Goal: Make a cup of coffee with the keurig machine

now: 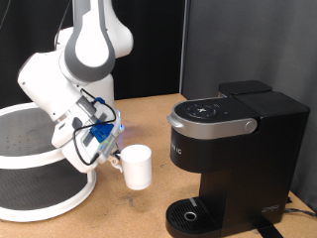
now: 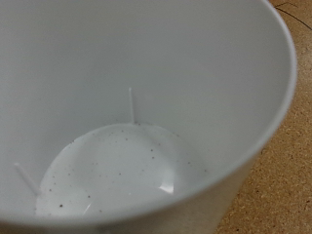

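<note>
The white cup's base is short of the tray, so my gripper should move the cup about 14 cm across, toward the coffee machine, and lower it about 6 cm onto the round drip tray (image 1: 190, 212) before letting go.
The small white cup (image 1: 136, 167) is between the white rack and the keurig machine (image 1: 230, 159), slightly tilted. My gripper (image 1: 115, 159) is at the cup's side towards the exterior view's left and seems shut on it there, where the handle is hidden. In the wrist view the cup's inside (image 2: 127, 107) fills the picture; its bottom is empty and speckled, and no fingers show. The black machine stands at the exterior view's right with its lid down and its round drip tray (image 1: 190, 212) bare.
A white two-tier round rack (image 1: 35, 193) stands at the exterior view's left, close behind the arm. The wooden table (image 1: 139, 213) runs between the rack and the machine. A dark curtain hangs behind the arm.
</note>
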Motion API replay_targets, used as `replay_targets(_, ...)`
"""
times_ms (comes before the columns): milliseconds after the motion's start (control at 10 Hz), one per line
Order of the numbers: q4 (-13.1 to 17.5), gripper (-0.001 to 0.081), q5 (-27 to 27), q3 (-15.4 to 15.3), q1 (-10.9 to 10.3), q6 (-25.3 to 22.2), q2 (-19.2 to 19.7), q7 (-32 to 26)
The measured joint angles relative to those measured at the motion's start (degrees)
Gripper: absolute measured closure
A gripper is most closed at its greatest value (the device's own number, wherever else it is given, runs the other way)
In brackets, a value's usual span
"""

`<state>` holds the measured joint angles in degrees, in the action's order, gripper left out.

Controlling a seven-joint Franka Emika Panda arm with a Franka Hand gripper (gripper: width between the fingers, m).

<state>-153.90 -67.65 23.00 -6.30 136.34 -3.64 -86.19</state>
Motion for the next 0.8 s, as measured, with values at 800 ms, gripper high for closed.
replay_targets(800,6.9,0.0737,-15.5,-7.3,-2.4,3.2,10.1,-7.2)
